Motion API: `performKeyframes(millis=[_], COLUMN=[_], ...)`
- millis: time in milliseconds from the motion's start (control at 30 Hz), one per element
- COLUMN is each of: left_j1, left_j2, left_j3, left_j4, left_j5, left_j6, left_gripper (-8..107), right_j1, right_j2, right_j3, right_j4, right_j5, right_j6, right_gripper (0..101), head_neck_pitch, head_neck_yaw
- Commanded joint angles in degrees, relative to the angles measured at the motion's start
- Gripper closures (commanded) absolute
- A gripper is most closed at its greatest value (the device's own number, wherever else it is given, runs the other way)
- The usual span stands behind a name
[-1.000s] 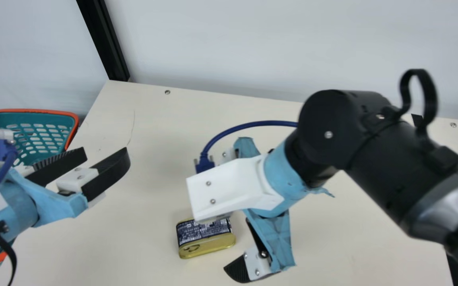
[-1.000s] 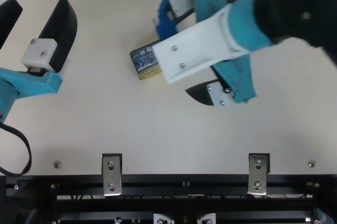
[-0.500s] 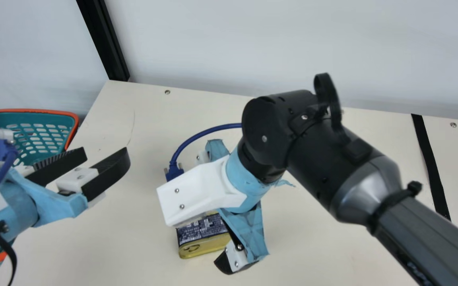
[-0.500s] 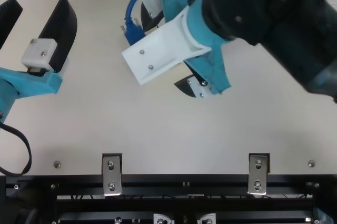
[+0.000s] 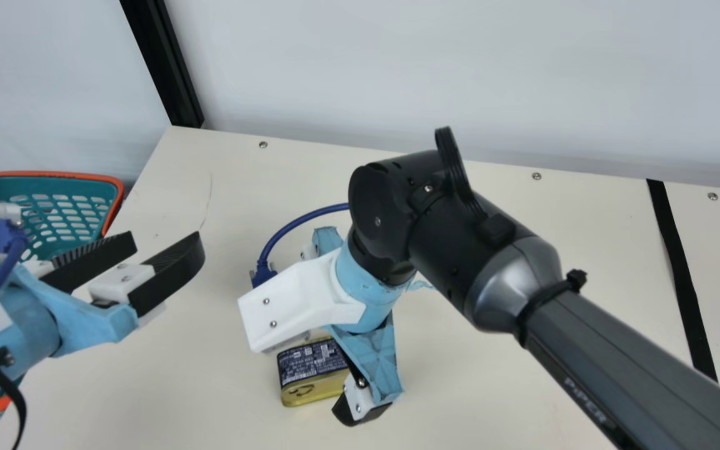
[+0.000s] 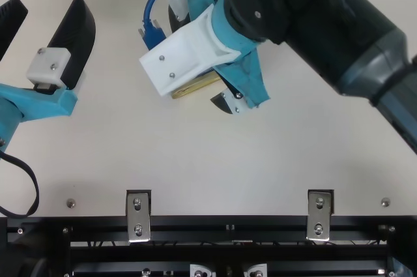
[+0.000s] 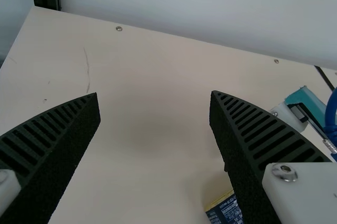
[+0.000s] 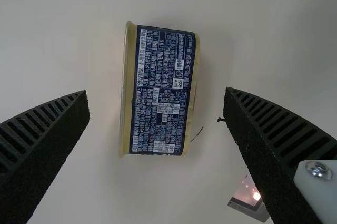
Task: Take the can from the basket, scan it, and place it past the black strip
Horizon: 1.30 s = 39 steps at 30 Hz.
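Observation:
The robot's right gripper next needs to grab the can [image 5: 313, 372] by its gold-edged ends, so that it can scan the can and place it past the black strip [image 5: 679, 269].
In the main view my left gripper [image 5: 166, 240] stands open near the basket [image 5: 117, 190]. Its two fingers are apart and empty in the left wrist view, at my left gripper [image 7: 154, 96]. The top view has my right gripper [image 6: 197, 63] over the can [image 6: 197, 84], partly covering it. From the right wrist, my right gripper [image 8: 157, 92] is open, and the blue-labelled, gold-edged can [image 8: 162, 89] lies on the table between its fingers, touching neither. The can [image 5: 313, 372] rests on its side mid-table. The black strip [image 5: 679, 269] runs along the table's right part.
A small grey-framed glass panel [image 8: 248, 195] with a bright light lies near the can. My right forearm [image 5: 622, 369] slants across the table's right half. A wall [image 5: 460, 75] rises behind the table's far edge.
My right arm has moved left in the main and top views, bringing its open gripper over the can, which has stayed put. The left arm is unmoved.

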Motion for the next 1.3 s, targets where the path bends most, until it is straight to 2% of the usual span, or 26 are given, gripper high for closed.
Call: performKeyframes(millis=[0,433,467,500,767,1133,1267], left_j1=[0.0,0.0,0.0,0.0,0.0,0.0,0.0], left_j2=[0.0,0.0,0.0,0.0,0.0,0.0,0.0], left_j3=[0.0,0.0,0.0,0.0,0.0,0.0,0.0], left_j4=[0.0,0.0,0.0,0.0,0.0,0.0,0.0], left_j5=[0.0,0.0,0.0,0.0,0.0,0.0,0.0], left_j6=[0.0,0.0,0.0,0.0,0.0,0.0,0.0], left_gripper=[9,9,9,9,9,9,9], right_j1=[0.0,0.9,0.9,1.0,-0.5,-8.7,-11.9], right_j2=[0.5,4.1,4.3,4.5,4.1,0.3,-1.9], right_j3=[-0.3,-1.4,-1.5,-1.6,-3.7,-9.7,-6.4], right_j4=[-0.1,-0.9,-0.8,-0.6,2.8,14.0,19.3], right_j5=[0.0,0.0,0.0,0.0,0.0,0.0,-4.0], right_j6=[0.1,3.8,4.2,4.6,7.4,10.2,9.1], right_gripper=[0,0,76,101,101,101,101], head_neck_pitch=[0.0,0.0,0.0,0.0,0.0,0.0,0.0], head_neck_yaw=[0.0,0.0,0.0,0.0,0.0,0.0,0.0])
